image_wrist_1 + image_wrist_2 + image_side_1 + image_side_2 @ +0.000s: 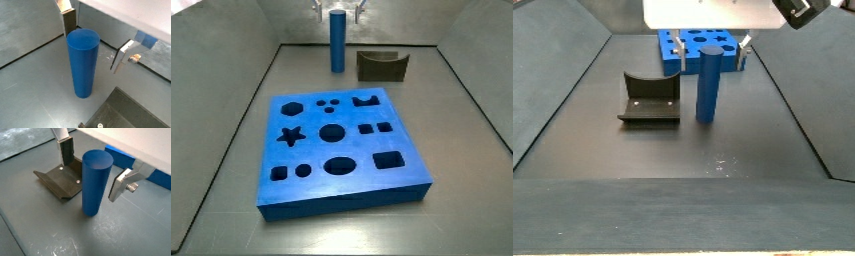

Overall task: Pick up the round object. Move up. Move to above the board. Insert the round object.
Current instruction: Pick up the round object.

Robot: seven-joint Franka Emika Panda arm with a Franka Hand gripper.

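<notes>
Next, my gripper grabs the round object by its top end. That leaves the round object's bottom end free to enter the board.
The round object, a tall blue cylinder peg, stands upright on the grey floor at the far end from the board. It shows in both wrist views and in a side view. My gripper is open, low around the peg's top, with one silver finger on each side and a gap between finger and peg. The gripper also shows in a wrist view and in both side views. The board is a thick blue slab with several shaped holes.
The dark fixture stands on the floor right beside the peg, between it and a side wall; it shows too in a side view and a wrist view. Grey walls enclose the floor.
</notes>
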